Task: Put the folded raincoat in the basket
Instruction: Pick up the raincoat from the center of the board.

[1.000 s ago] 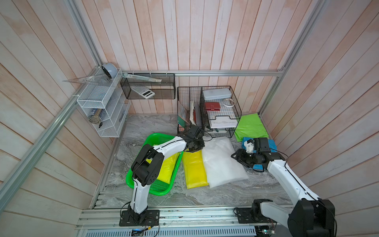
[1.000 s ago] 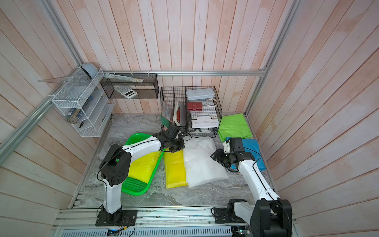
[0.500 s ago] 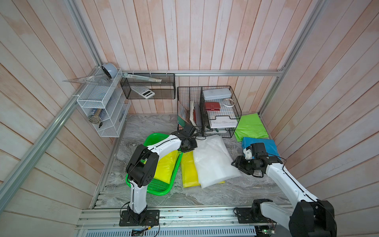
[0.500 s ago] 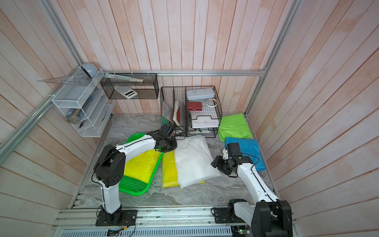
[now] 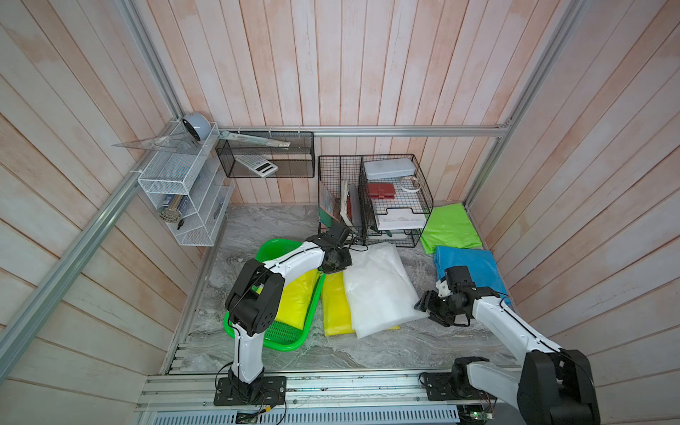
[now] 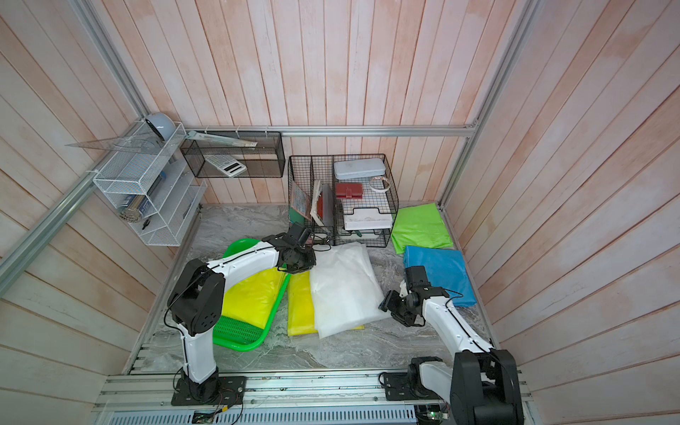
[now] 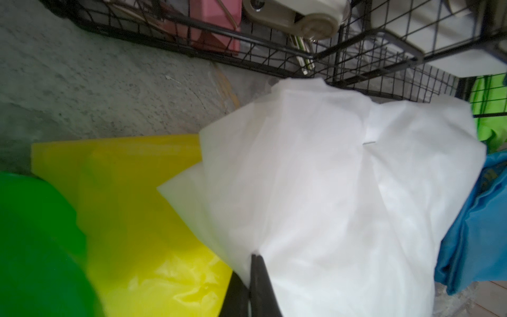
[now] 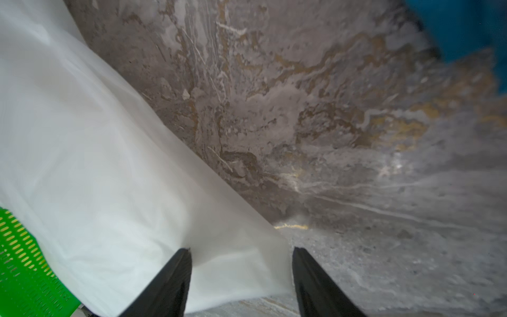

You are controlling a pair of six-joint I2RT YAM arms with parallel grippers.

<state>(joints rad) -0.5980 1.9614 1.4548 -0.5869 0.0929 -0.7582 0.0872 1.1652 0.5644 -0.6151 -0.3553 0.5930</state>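
Observation:
The right gripper grabs the white raincoat's near corner next, diagonally opposite my left gripper, so that the raincoat gets laid flat in the basket (image 5: 283, 344).
The folded white raincoat (image 5: 375, 287) (image 6: 342, 287) lies mid-table, partly over a yellow raincoat (image 5: 334, 307). My left gripper (image 5: 335, 265) (image 6: 300, 264) (image 7: 255, 256) is shut on its far left corner, next to the green basket (image 5: 283, 344) (image 6: 239, 344) (image 7: 33, 247). A second yellow raincoat (image 5: 294, 298) rests inside the basket. My right gripper (image 5: 423, 305) (image 6: 386, 303) (image 8: 241, 251) is open at the white raincoat's (image 8: 96, 164) near right corner, which lies loose between the spread fingers. The left arm hides part of the basket.
A blue raincoat (image 5: 467, 268) and a light green one (image 5: 450, 228) lie at the right wall. Black wire racks (image 5: 371, 198) with books and papers stand just behind the left gripper. A white mesh shelf (image 5: 184, 191) hangs on the left wall.
The left gripper has dragged the white raincoat leftward over the yellow one. The right gripper has moved nearer and down, and its jaws have spread wider.

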